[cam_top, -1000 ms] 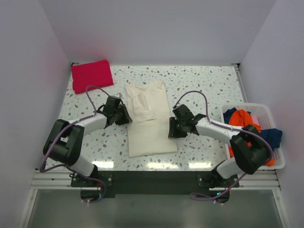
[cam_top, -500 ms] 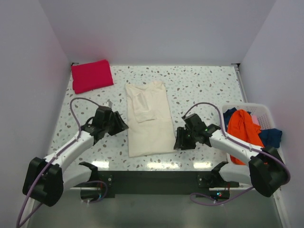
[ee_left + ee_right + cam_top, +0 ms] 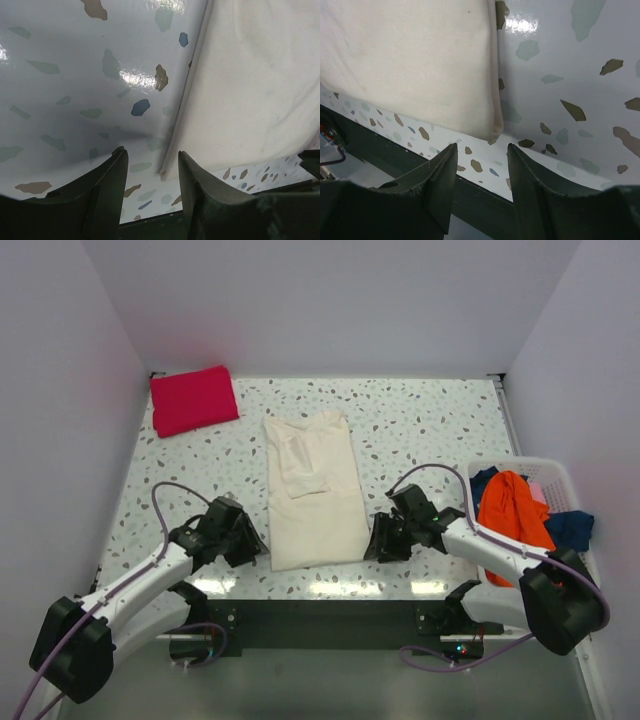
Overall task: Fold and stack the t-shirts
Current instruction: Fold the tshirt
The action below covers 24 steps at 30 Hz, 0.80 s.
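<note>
The left gripper grabs the cream t-shirt's near corner (image 3: 275, 565) (image 3: 169, 171) beside it next for folding, leaving the other near corner for my right gripper.
A cream t-shirt (image 3: 314, 490), folded lengthwise into a long strip, lies in the middle of the speckled table. My left gripper (image 3: 253, 544) is open and empty, just left of its near left corner; that corner shows in the left wrist view (image 3: 240, 100), beside the open gripper (image 3: 150, 157). My right gripper (image 3: 377, 543) is open and empty, just right of the near right corner; the right wrist view shows that corner (image 3: 420, 65) just ahead of the gripper (image 3: 481, 150). A folded red t-shirt (image 3: 193, 398) lies at the far left. Orange (image 3: 512, 508) and blue (image 3: 572, 527) shirts sit in the basket.
A white basket (image 3: 585, 578) stands on the table, at its right edge. The table's dark near edge (image 3: 320, 612) runs just behind both grippers. White walls enclose the table on three sides.
Both grippers have moved toward the near edge along the cream shirt's sides, from mid-length to its near corners. The shirt has not moved.
</note>
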Motion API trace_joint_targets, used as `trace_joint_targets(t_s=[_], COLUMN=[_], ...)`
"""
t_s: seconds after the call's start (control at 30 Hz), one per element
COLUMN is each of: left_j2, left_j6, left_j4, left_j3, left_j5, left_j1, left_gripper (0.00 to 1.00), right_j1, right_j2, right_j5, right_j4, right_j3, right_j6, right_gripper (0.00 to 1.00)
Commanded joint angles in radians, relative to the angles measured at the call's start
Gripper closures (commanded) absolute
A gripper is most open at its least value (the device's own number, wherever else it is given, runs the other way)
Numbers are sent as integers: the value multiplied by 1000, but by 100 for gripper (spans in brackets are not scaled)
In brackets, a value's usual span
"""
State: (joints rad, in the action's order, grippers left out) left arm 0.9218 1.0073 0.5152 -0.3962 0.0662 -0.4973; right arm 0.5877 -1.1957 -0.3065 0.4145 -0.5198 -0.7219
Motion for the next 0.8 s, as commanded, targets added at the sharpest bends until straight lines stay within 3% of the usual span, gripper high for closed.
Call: trace_joint_targets(t_s=[0.0, 0.4, 0.77], left_j2=[-40, -8, -17], left_j6=[51, 63, 83], left_j4=[45, -86, -38], left_j3=[31, 123, 140], left_j5=[23, 127, 107], left_j1=[-29, -83, -103], left_gripper=[50, 57, 59], right_j1=[-15, -35, -35], right_j2=[19, 4, -11], right_j5=[-19, -20, -23], right_j4=[-40, -86, -109], right_j3=[14, 46, 55], right_j6=[-19, -51, -70], right_gripper=[52, 54, 55])
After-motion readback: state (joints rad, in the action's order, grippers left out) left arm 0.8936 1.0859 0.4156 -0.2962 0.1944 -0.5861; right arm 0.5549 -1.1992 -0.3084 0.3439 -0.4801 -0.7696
